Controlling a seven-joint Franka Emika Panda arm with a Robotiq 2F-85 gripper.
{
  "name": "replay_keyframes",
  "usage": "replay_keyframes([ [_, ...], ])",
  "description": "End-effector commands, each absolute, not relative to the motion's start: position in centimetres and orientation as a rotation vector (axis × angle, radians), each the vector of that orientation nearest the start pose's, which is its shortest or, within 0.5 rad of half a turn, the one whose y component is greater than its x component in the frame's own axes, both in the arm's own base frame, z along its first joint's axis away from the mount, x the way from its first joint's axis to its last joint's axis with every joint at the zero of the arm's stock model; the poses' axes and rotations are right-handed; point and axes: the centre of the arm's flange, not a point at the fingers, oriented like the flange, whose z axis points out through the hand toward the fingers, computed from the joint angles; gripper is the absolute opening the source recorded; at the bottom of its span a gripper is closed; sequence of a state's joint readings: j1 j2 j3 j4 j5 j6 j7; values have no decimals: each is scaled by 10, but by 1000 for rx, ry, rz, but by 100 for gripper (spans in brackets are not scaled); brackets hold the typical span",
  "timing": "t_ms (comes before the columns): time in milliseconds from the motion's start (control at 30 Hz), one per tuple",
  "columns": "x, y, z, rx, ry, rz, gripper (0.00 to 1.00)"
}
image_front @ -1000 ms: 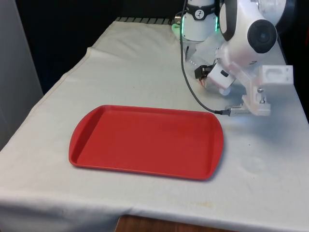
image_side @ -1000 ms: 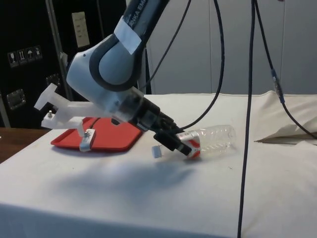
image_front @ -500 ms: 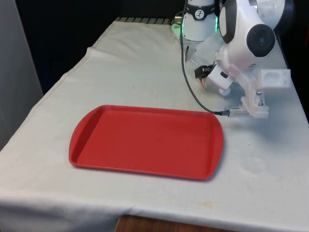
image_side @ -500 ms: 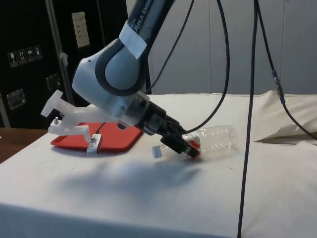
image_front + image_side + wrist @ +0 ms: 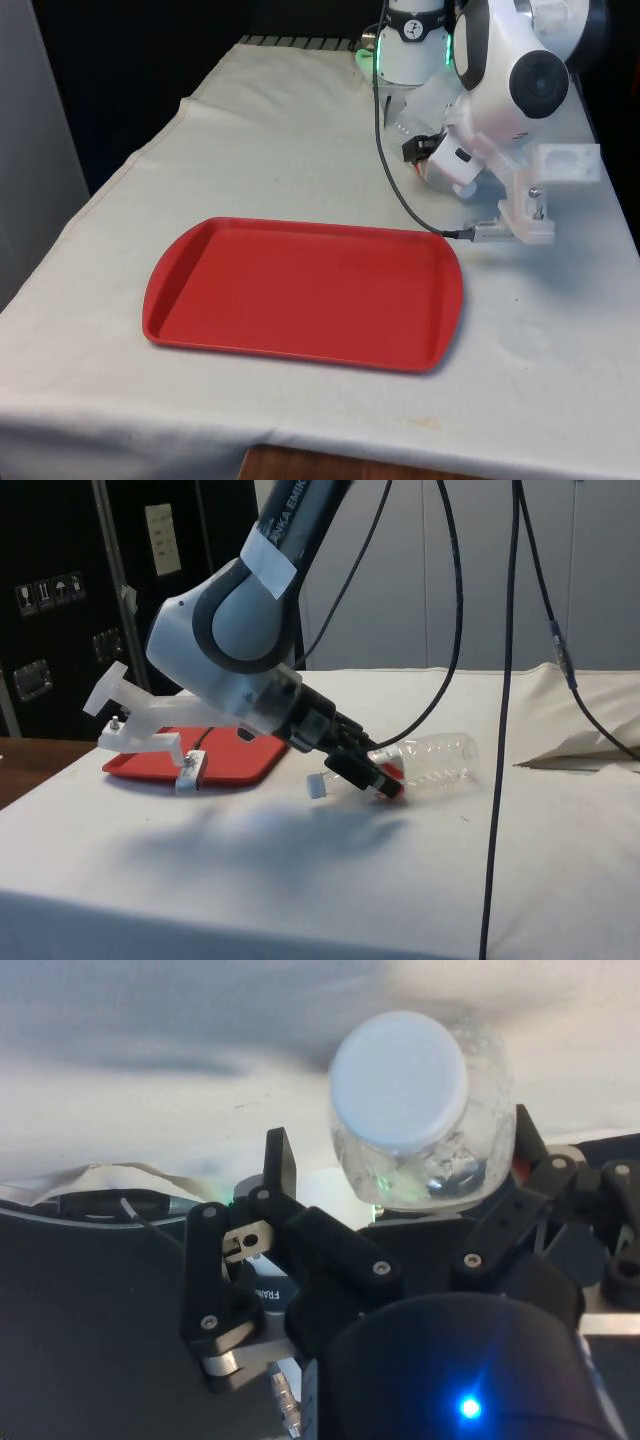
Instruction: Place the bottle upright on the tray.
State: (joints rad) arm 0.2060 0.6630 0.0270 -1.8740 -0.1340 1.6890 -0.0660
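Observation:
The bottle needs to stand upright on the red tray, so my gripper will next grab the upper body of the bottle (image 5: 432, 759), below the bottle's white cap.
A clear plastic bottle (image 5: 432, 759) with a red label and a white cap (image 5: 400, 1080) lies on its side on the white cloth. It is beyond the far right corner of the red tray (image 5: 250, 285), as the front view has it. My gripper (image 5: 372, 777) is low over the bottle's cap end. In the wrist view the gripper (image 5: 405, 1150) is open and straddles the bottle. One finger (image 5: 530, 1142) is against the bottle's side and the other finger (image 5: 281, 1163) stands a little off it. The tray (image 5: 250, 767) has nothing on it. In the front view the gripper (image 5: 450, 165) hides most of the bottle.
A black cable (image 5: 392, 180) hangs from the arm and runs through the air to the white bracket on the arm. More cables (image 5: 498, 780) drop in front of the bottle in the side view. The cloth is rumpled into a fold (image 5: 580, 752) past the bottle.
The arm has shifted slightly towards the bottle and settled; over the last half second it has hardly moved. The bottle lies where it was.

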Motion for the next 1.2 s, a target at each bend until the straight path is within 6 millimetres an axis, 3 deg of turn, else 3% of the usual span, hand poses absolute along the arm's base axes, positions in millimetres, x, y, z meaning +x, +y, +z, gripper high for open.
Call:
replay_keyframes([
  [0,514,109,126,-2968,-565,1343,100],
  [367,513,109,125,-2968,-564,1345,99],
  [600,513,109,124,-2967,-564,1346,65],
  [667,513,109,124,-2967,-564,1348,61],
  [700,514,109,125,-2966,-563,1349,52],
  [767,514,109,125,-2966,-563,1351,46],
  [967,515,108,130,-2961,-561,1367,36],
  [1167,516,109,145,-2956,-557,1382,35],
])
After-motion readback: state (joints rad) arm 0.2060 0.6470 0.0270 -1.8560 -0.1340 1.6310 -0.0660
